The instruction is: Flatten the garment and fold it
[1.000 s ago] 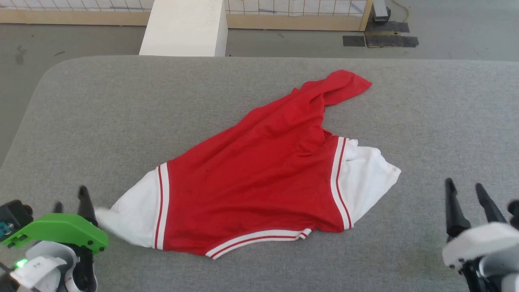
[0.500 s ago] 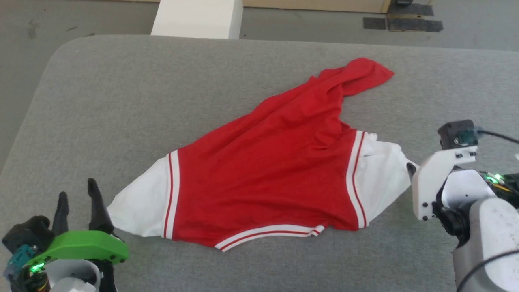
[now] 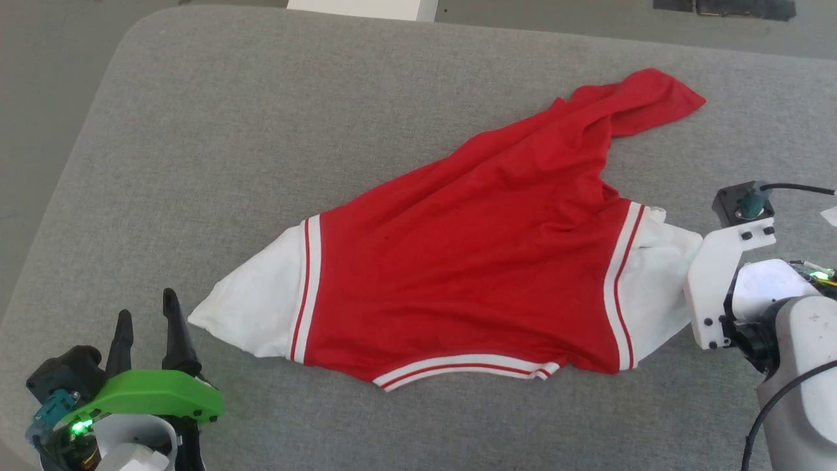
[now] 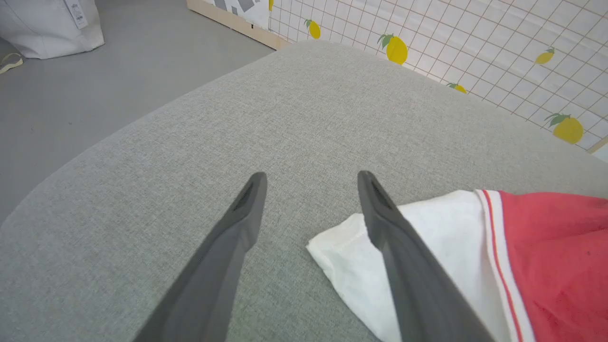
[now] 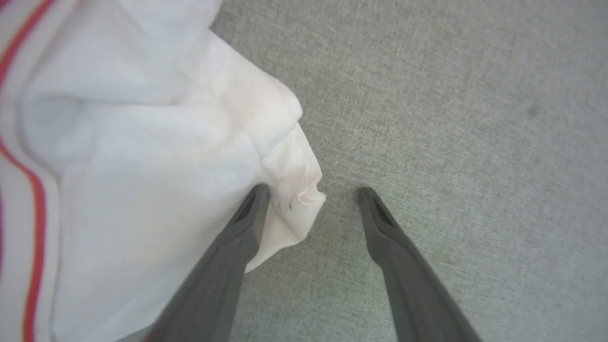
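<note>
The garment is slack and its sleeve tip (image 5: 302,208) puckers up. I should pick up the white sleeve by that tip with my right gripper next.
The garment (image 3: 471,261) lies rumpled on the grey table (image 3: 261,131), red body up, with a white sleeve at each end and striped trim along the near edge; no letters show. My left gripper (image 3: 147,313) stands open just left of the left sleeve (image 3: 261,307). In the left wrist view that sleeve's corner (image 4: 351,266) lies against the right finger (image 4: 394,237). My right gripper (image 5: 312,192) is open, pointing down over the right sleeve's tip (image 5: 294,190), which lies between its fingers. In the head view its white wrist mount (image 3: 716,288) covers the fingers.
The table's rounded far-left corner (image 3: 150,26) drops to grey floor. A white block (image 3: 363,6) stands beyond the far edge. A lemon-print grid wall (image 4: 427,42) and a white bag (image 4: 47,28) lie past the table.
The camera has tilted down and shifted. My right arm has swung in from the lower right and turned down over the right sleeve's end. The left gripper stays by the left sleeve.
</note>
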